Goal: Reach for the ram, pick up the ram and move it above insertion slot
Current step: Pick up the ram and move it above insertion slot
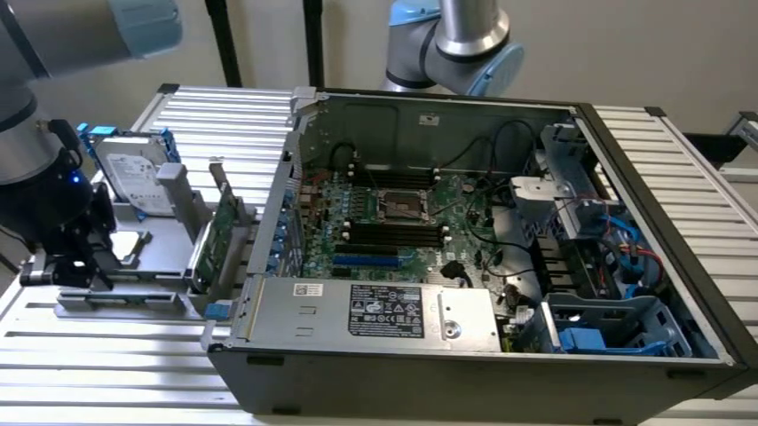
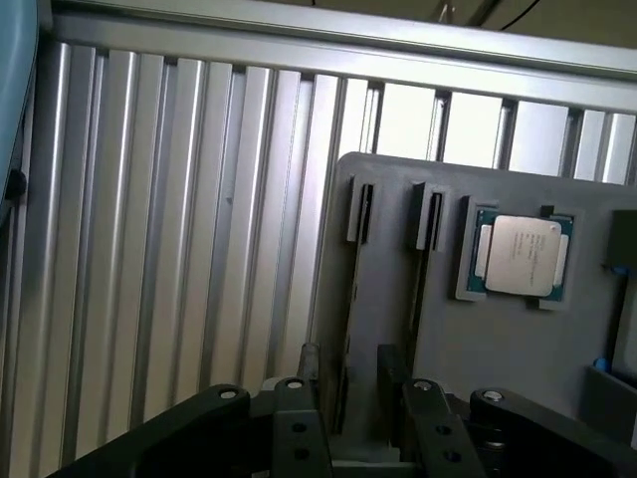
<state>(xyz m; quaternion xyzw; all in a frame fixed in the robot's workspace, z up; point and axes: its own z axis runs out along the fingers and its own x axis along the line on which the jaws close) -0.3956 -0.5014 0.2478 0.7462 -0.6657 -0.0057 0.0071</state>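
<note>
The holder's posts hold the ram's ends. My gripper picks up the ram by the middle of its long edge [image 2: 346, 349] next, between the posts.
My gripper [image 2: 348, 370] hangs open over a grey parts holder [image 2: 518, 378], its two black fingers [image 2: 309, 363] on either side of a long narrow slot. A thin dark strip [image 2: 349, 299] stands edge-on in that slot and runs between the fingers; I cannot tell if it is the ram, as no green shows. In the exterior view the gripper [image 1: 74, 264] is low over the holder [image 1: 130, 297] at the exterior view's left, outside the open computer case. The motherboard's black memory slots [image 1: 397, 232] lie inside the case, well away from the gripper.
A processor chip [image 2: 521, 255] sits in a pocket of the holder. A hard drive [image 1: 128, 177] and a wider green expansion card [image 1: 220, 232] stand upright on the holder, between gripper and case [image 1: 474, 382]. My arm's base [image 1: 462, 40] stands behind the case.
</note>
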